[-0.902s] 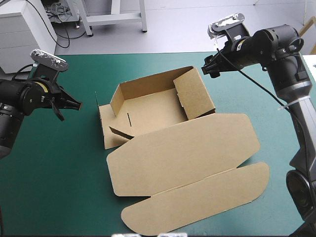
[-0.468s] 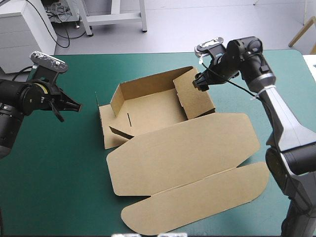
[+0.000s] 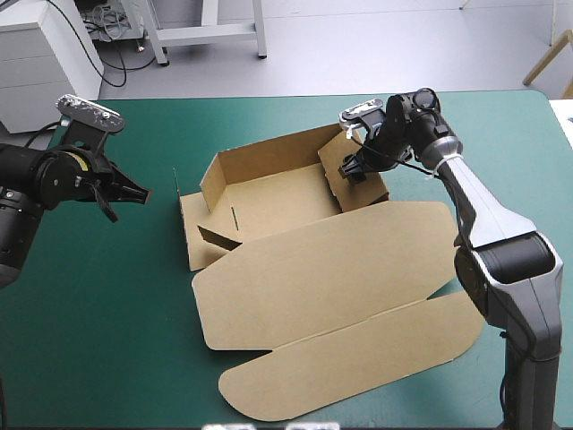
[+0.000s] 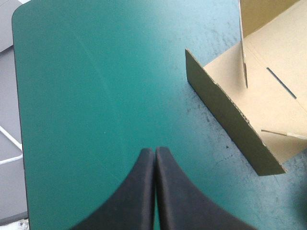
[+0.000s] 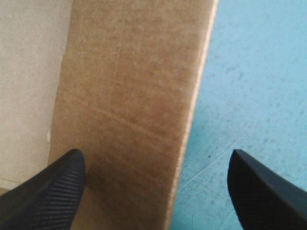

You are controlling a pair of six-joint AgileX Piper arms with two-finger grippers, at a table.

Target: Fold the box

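My right gripper is to pick up the box (image 3: pixel 295 224) by its raised side (image 3: pixel 363 184) next, to hold it steady for folding the brown box's flaps.
The brown box (image 3: pixel 295 224) lies mid-table as an open tray with raised walls, its lid (image 3: pixel 340 269) flat toward the near edge. My right gripper (image 3: pixel 351 168) is low over the tray's right wall (image 3: pixel 358 175), open. In the right wrist view that wall (image 5: pixel 129 110) stands between my spread fingers (image 5: pixel 43 191), its edge running away from the gripper (image 5: pixel 158 191). My left gripper (image 3: pixel 139 192) hovers left of the box, shut and empty. In the left wrist view the left gripper (image 4: pixel 154 152) points at bare teal-green cover, the box's left flap (image 4: pixel 230 115) off to one side.
Teal-green cover (image 3: pixel 107 296) lies open on the left and far sides. The lid's rounded tuck flap (image 3: pixel 358 367) reaches close to the table's near edge. Beyond the far edge stand a white cabinet (image 3: pixel 40 54) and a table frame.
My right arm has swung in from the far right and down to the tray's right wall, its fingers now straddling it. The left arm and the box have stayed put.
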